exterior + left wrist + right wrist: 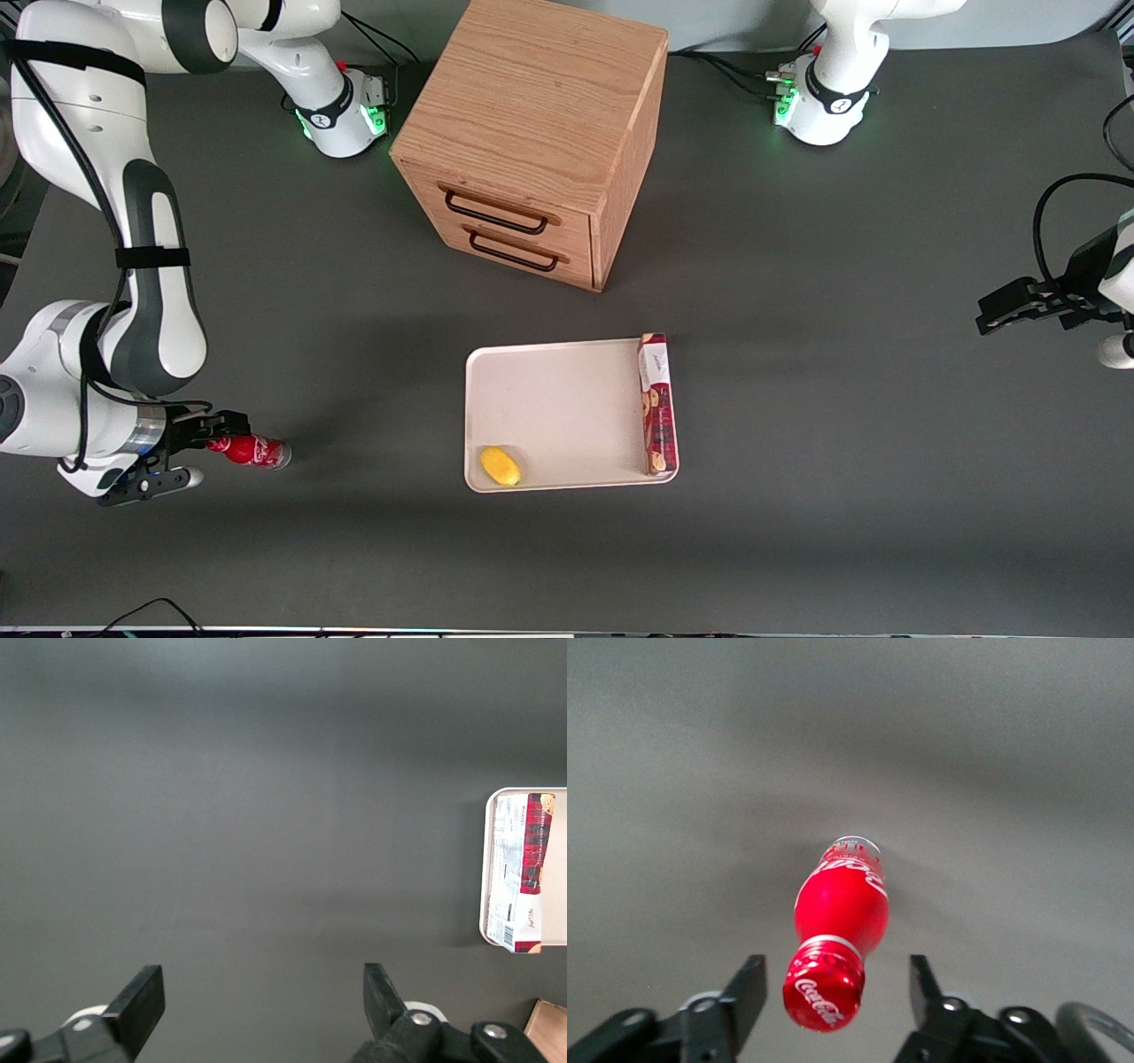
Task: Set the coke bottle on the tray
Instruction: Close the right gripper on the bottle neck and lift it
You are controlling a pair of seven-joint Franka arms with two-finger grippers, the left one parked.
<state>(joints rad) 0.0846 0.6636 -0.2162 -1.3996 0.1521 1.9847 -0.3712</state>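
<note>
The coke bottle needs to go on the tray, so my right gripper needs to grab it next by its red cap end [824,988].
The coke bottle [255,450] is small and red with white lettering. It stands upright on the dark table toward the working arm's end, well apart from the tray. In the right wrist view the bottle [842,908] points its red cap at the camera. My right gripper [217,449] is raised above the table at the cap end. It is open in the right wrist view [835,967], with a gap between each finger and the cap. The cream-white tray [567,403] lies at mid-table, nearer the front camera than the cabinet.
A long red cookie box [656,403] lies along one edge of the tray, and a small yellow object [500,466] sits in a tray corner. A wooden drawer cabinet [532,142] stands farther from the camera. The left wrist view shows the tray's edge [485,868] and the cookie box [523,873].
</note>
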